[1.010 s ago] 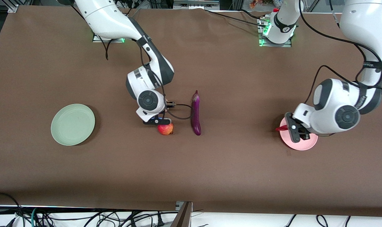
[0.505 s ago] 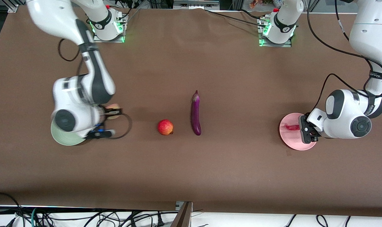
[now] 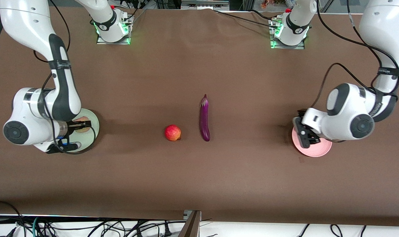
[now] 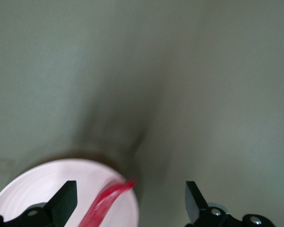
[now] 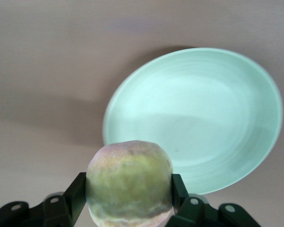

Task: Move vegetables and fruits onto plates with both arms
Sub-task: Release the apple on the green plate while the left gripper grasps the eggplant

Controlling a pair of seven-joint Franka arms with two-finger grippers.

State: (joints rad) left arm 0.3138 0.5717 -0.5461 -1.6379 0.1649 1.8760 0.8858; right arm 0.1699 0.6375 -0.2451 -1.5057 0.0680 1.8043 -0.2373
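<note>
I will next grab the eggplant around its middle with my left gripper, to move the purple eggplant onto the pink plate.
My right gripper is shut on a pale yellow-pink peach, held over the pale green plate at the right arm's end of the table; the plate has nothing on it. My left gripper is open over the pink plate. In the left wrist view a red chili lies across that plate, between the fingers and touching neither, its tip past the rim. A red pomegranate and a purple eggplant lie side by side mid-table.
Brown cloth covers the whole table. Both arm bases stand along the edge farthest from the front camera. Loose cables hang below the nearest edge.
The right arm carried the peach from beside the pomegranate to over the green plate. The left gripper opened and let go of the chili, which now lies on the pink plate.
</note>
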